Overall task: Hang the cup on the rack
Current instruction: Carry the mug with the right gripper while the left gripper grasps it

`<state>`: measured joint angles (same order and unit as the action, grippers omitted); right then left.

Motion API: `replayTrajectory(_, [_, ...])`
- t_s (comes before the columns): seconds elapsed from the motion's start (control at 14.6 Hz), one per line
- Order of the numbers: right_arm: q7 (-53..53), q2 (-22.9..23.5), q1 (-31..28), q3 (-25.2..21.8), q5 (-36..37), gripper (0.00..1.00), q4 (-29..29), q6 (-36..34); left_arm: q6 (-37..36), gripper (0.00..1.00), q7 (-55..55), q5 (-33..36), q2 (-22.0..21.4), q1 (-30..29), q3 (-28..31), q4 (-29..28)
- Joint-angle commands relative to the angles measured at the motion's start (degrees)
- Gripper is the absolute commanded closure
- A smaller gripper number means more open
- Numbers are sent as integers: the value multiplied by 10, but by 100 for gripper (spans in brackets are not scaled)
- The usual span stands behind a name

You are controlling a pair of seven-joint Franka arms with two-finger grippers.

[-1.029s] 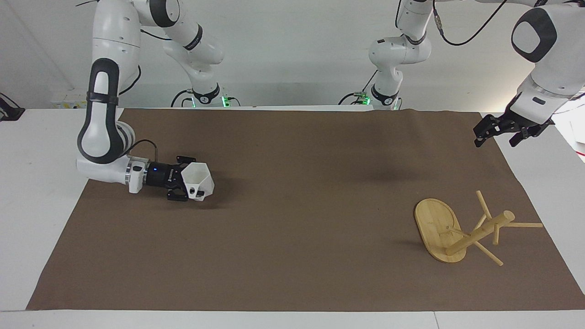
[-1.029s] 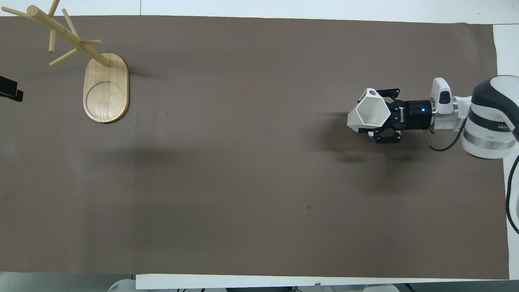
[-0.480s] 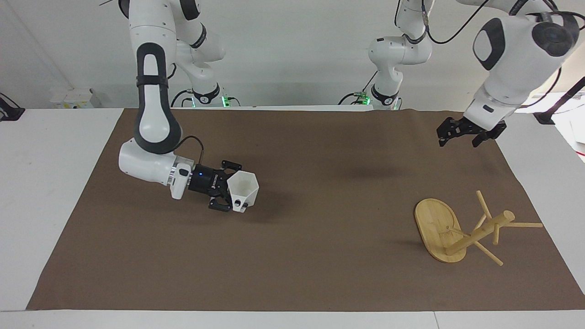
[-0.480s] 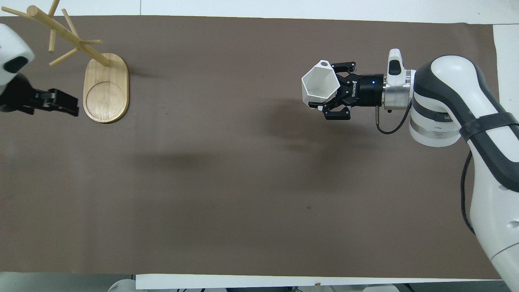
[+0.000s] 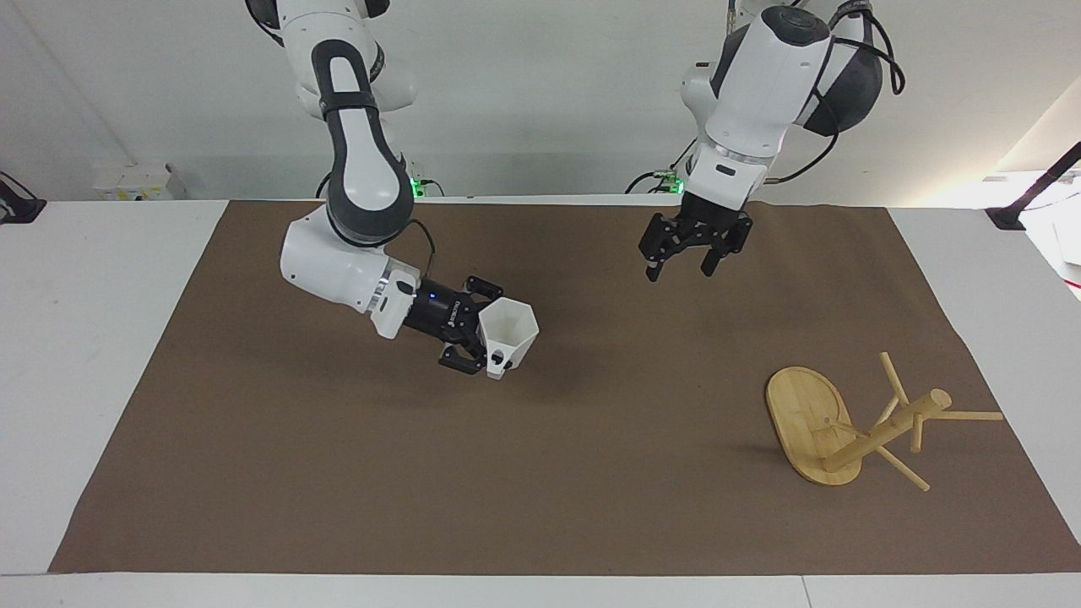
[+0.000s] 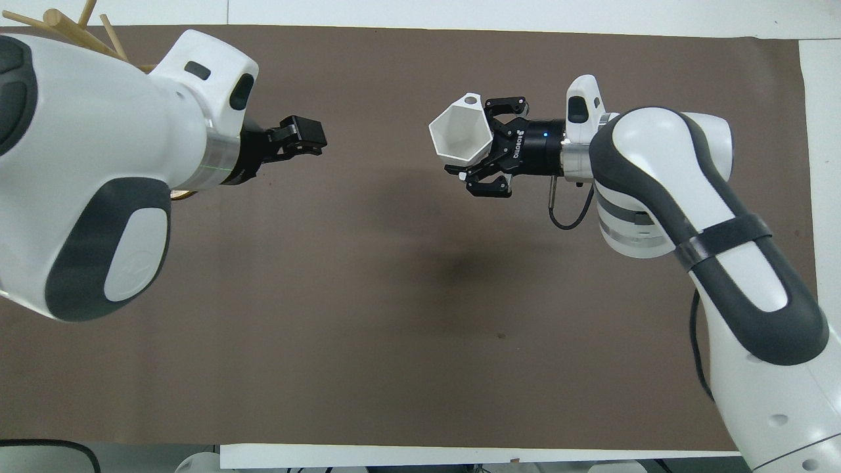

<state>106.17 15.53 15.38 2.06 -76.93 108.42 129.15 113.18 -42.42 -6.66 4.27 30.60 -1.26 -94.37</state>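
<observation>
My left gripper should next grab the cup by its open rim (image 6: 437, 142), as my right fingers crowd its far end.
My right gripper (image 5: 484, 331) is shut on the white faceted cup (image 5: 507, 332) and holds it in the air over the middle of the brown mat, mouth turned up; the gripper (image 6: 489, 148) and the cup (image 6: 460, 135) also show in the overhead view. My left gripper (image 5: 678, 268) is open and empty, up over the mat, apart from the cup; it also shows in the overhead view (image 6: 305, 138). The bamboo rack (image 5: 811, 418) stands on its oval base toward the left arm's end. In the overhead view my left arm hides most of it, leaving only peg tips (image 6: 62, 20).
A brown mat (image 5: 540, 507) covers most of the white table. A black object (image 5: 17, 207) sits at the table's edge at the right arm's end, and a black stand (image 5: 1026, 198) at the left arm's end.
My right gripper has carried the cup toward the middle of the mat. My left arm has swung in from its end of the table to over the mat, toward the cup.
</observation>
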Motion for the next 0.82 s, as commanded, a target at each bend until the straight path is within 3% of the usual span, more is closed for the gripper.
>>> replayTrajectory(0.0, [-15,-6,20,3,-14,61,6,32,5,0,-56,-12,104,47,12,101])
replayTrajectory(0.41, [-34,-7,33,7,-15,61,3,63,45,2,-68,-8,159,75,12,120])
replayTrajectory(0.48, [-37,-8,36,7,-15,61,3,63,42,25,-68,-10,172,86,12,122])
replayTrajectory(0.55, [-38,-8,36,7,-15,61,3,64,41,99,-72,-5,177,91,14,119])
replayTrajectory(0.75, [-40,-8,36,7,-15,61,2,65,48,100,-67,30,179,85,12,119])
